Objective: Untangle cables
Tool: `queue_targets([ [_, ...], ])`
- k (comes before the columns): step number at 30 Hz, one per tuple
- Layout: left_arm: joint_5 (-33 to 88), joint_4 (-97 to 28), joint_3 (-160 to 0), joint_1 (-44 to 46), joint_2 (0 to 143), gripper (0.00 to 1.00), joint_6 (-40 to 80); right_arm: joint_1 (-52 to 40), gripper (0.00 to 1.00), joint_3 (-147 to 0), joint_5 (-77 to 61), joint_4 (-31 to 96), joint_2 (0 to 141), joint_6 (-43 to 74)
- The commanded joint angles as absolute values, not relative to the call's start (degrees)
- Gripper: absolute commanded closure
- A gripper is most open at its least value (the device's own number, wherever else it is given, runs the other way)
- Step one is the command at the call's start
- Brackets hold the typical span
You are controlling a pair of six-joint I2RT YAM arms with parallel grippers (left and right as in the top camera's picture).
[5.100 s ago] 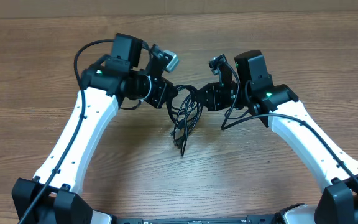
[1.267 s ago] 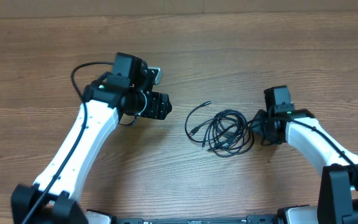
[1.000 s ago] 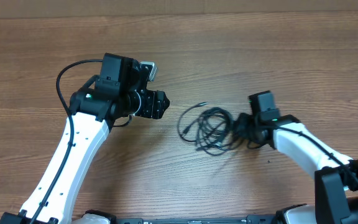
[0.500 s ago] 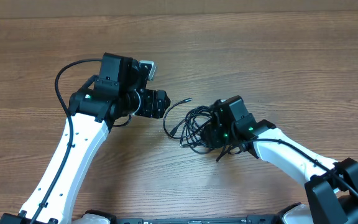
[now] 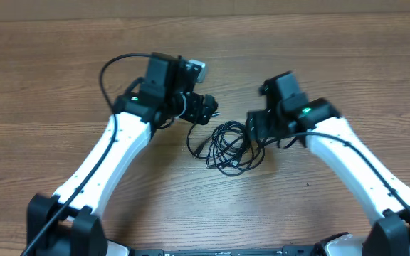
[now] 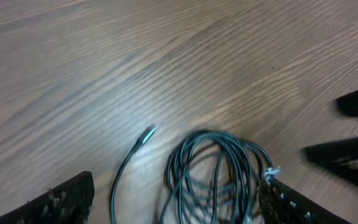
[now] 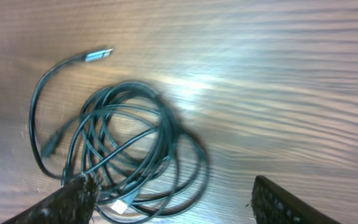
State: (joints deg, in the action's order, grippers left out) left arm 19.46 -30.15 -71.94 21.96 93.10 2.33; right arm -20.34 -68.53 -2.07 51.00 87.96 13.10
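Observation:
My left gripper grabs the part of the coil on the loose plug's side next, to untangle the cables, while my right gripper moves away from the coil.
The cables (image 5: 228, 146) lie as one tangled black coil on the wooden table, between both arms. A loose end with a silver-tipped plug (image 7: 98, 55) curls out toward my left gripper. My left gripper (image 5: 208, 108) hovers just behind the coil's left side. In the left wrist view it (image 6: 176, 182) is open, and the coil (image 6: 211, 177) shows in the gap between its fingers. My right gripper (image 5: 253, 128) is at the coil's right edge. Its wrist view shows it (image 7: 174, 183) open, with its left finger (image 7: 67, 202) over the coil's strands (image 7: 126, 146) and a white plug end (image 7: 120, 205) beside it.
The wooden table (image 5: 347, 57) stretches all round the coil, and its far edge (image 5: 205, 16) runs along the top. A thick black wire (image 5: 105, 71) loops off my left arm. The right gripper's fingers (image 6: 344, 152) show at the right of the left wrist view.
My right arm dragged the coil leftward, then drew back to its right side with its jaws wider. My left arm swung right, close to the coil.

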Motion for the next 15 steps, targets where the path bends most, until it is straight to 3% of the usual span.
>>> queue_targets([
  [1, 19.5, -27.7, -73.1, 24.0, 96.6, 0.17, -2.5, -16.7, 0.21, -72.0, -0.2, 53.5, 85.3, 18.4],
  [12, 19.6, -21.1, -73.1, 27.6, 108.1, 0.20, -4.8, -9.3, 0.21, -72.4, -12.1, 56.4, 83.2, 18.7],
  [15, 19.6, -19.7, -73.1, 28.4, 111.0, 0.25, -4.8, -9.2, 0.21, -72.4, -12.2, 56.7, 83.2, 18.7],
])
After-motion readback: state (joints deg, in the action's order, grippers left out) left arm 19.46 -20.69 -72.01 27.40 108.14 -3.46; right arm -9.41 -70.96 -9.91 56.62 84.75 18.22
